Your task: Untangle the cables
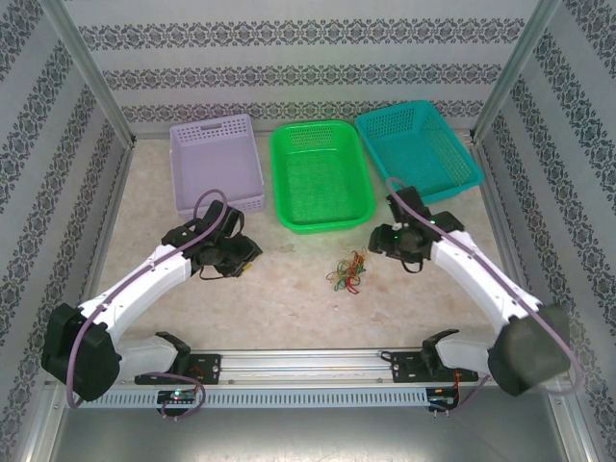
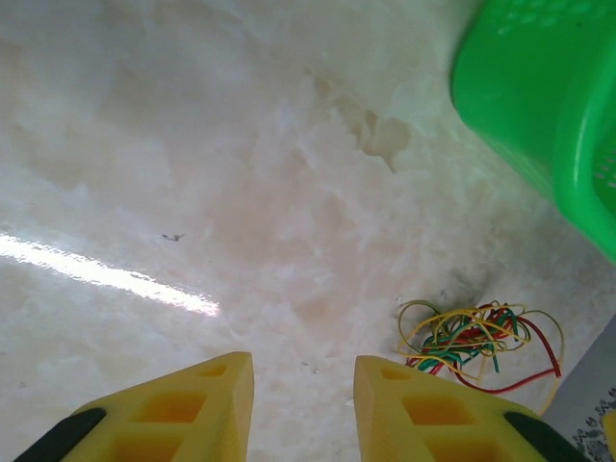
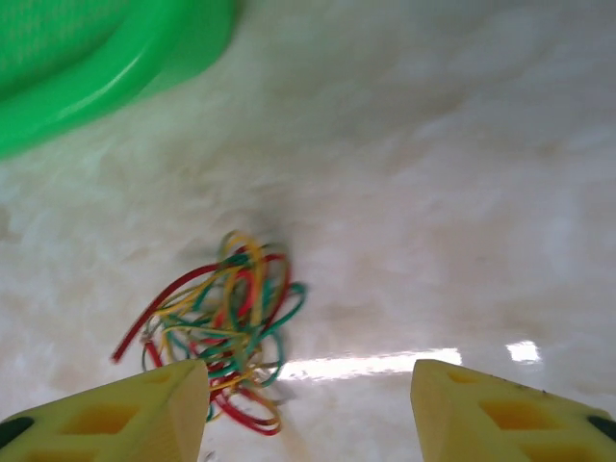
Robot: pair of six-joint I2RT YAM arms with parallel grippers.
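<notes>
I should grab a loose red wire end at the edge of the tangle with my right gripper, so the rest stays free to untangle by pulling apart.
The cables lie as one small tangle of thin yellow, red and green wires on the table between the two arms. In the left wrist view the tangle rests to the right of my left gripper, whose yellow fingers stand apart with bare table between them. In the right wrist view the tangle lies just past the left fingertip of my right gripper, which stands partly open and holds nothing. Seen from above, the left gripper is left of the tangle and the right gripper is up and to its right.
Three baskets stand in a row at the back: lilac, green and teal. The green basket's rim is close to both grippers. Patterned walls enclose the table, and a metal rail runs along the near edge.
</notes>
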